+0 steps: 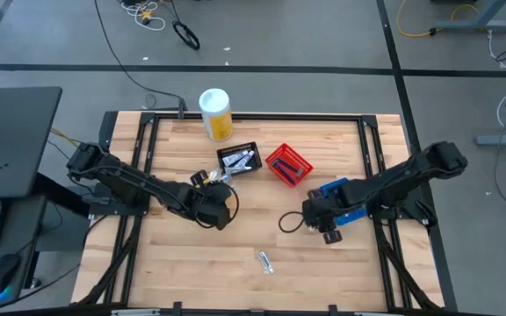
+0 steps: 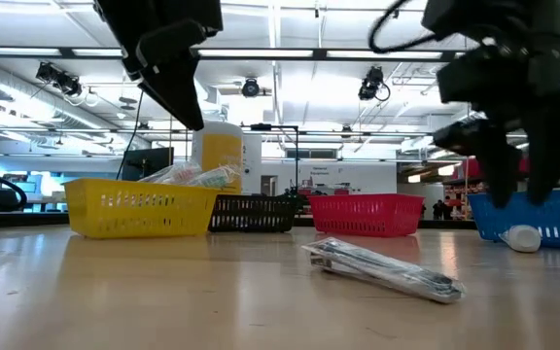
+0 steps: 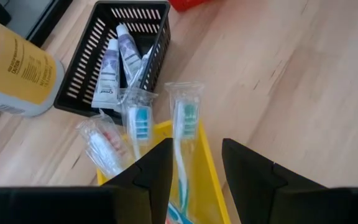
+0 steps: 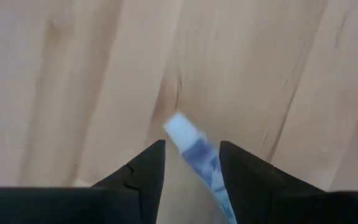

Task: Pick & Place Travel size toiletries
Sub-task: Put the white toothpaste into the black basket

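My right gripper should lower before closing on the white-capped blue tube (image 4: 197, 155): my fingers stop above the tube in the right wrist view.
My left gripper (image 3: 196, 155) is open and raised over the yellow basket (image 3: 207, 171), which holds clear-wrapped toothbrushes (image 3: 184, 118). Their heads stick out over the basket's rim, and one of them shows between the fingers, untouched. The black basket (image 3: 86, 56) beside it holds white tubes (image 3: 107, 74). My right gripper (image 4: 192, 152) is open and points down at the table in front of the blue basket (image 1: 334, 187). A white-capped blue tube (image 4: 197, 155) shows blurred between its fingers, apart from both. A wrapped item (image 1: 264, 262) lies flat near the table's near edge.
The yellow (image 2: 139, 209), black (image 2: 251, 212), red (image 2: 367, 214) and blue (image 2: 552, 219) baskets stand in a row across the middle of the table. A white-and-yellow canister (image 1: 215, 114) stands behind the black basket. Bare wood stretches toward the near edge.
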### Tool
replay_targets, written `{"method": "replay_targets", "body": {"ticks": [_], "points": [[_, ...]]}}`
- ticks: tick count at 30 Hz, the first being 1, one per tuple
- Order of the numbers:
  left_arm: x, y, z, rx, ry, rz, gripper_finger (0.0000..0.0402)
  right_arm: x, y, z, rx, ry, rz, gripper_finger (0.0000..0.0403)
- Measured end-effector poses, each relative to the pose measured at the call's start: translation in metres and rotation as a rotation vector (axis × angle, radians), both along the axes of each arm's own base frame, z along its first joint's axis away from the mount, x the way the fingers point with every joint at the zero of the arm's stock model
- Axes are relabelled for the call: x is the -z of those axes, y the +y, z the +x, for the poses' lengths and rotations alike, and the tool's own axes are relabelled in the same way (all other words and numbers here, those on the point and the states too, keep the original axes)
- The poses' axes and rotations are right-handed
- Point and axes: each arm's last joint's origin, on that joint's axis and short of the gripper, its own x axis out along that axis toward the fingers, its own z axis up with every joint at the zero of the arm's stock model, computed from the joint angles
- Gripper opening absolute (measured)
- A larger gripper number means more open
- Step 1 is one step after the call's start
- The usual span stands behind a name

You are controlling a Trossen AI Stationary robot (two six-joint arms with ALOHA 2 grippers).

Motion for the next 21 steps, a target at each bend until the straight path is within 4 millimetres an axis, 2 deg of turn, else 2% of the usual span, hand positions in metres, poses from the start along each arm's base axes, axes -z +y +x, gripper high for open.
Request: {"method": "replay_targets", "body": {"ticks": [8,15,21], "points": [[0.000,0.000,0.000,0.000,-0.003,0.000,0.0146,0.022,-0.003,-0.012,-0.073,0.027,-0.094,0.0162],[0.000,0.001,0.001,-0.008,-0.010,0.012,0.0146,0.037,-0.005,-0.011,-0.130,-0.018,-0.179,0.0160],[0.000,0.001,0.001,-0.006,-0.009,0.008,0.0145,0.040,-0.004,-0.008,-0.138,-0.044,-0.171,0.0127]]}}
